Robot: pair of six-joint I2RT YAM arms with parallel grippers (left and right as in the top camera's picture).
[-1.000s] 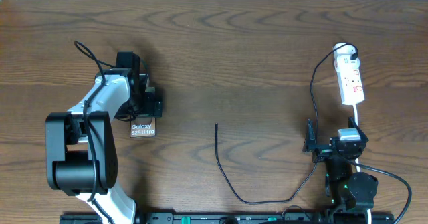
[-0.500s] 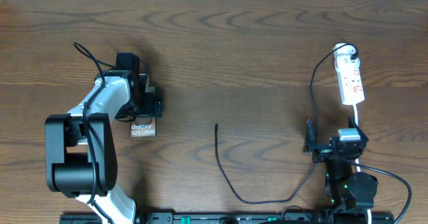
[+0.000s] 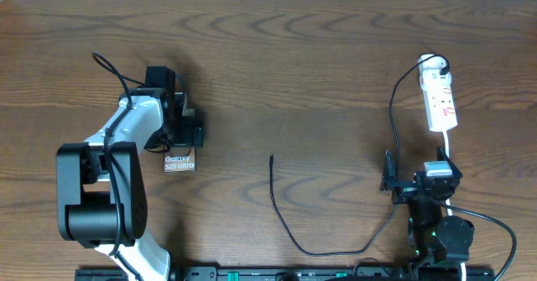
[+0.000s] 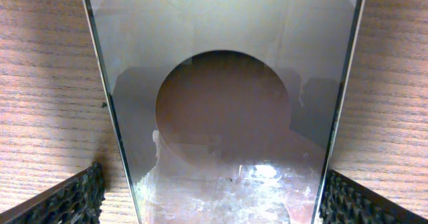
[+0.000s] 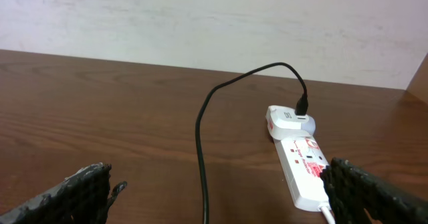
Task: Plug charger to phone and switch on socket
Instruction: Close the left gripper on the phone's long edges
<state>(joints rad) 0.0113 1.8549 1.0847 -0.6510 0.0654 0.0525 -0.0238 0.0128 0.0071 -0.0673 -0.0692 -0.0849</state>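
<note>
My left gripper is about to grip the phone by both side edges near its middle (image 4: 226, 192), keeping the lettered end free to pass to my right gripper.
The phone (image 3: 179, 162) lies flat on the wooden table, screen up, with white lettering showing. In the left wrist view its glossy screen side with a large round mark (image 4: 224, 117) fills the middle of the frame. My left gripper (image 3: 183, 140) hangs open over the phone's far end. Its fingers (image 4: 73, 200) stand either side of the phone with small gaps. The charger cable (image 3: 281, 214) runs from a white adapter (image 3: 430, 63) on the socket (image 3: 440, 101) down and round to its free tip (image 3: 271, 158). My right gripper (image 3: 417, 172) is open and empty below the socket (image 5: 304, 167), straddling the cable (image 5: 199, 137).
The socket's white cord (image 3: 447, 143) runs down past my right arm's base (image 3: 436, 231). A pale wall (image 5: 214, 23) rises behind the table's far edge. Thicker black robot cables (image 3: 105, 63) loop off the left arm.
</note>
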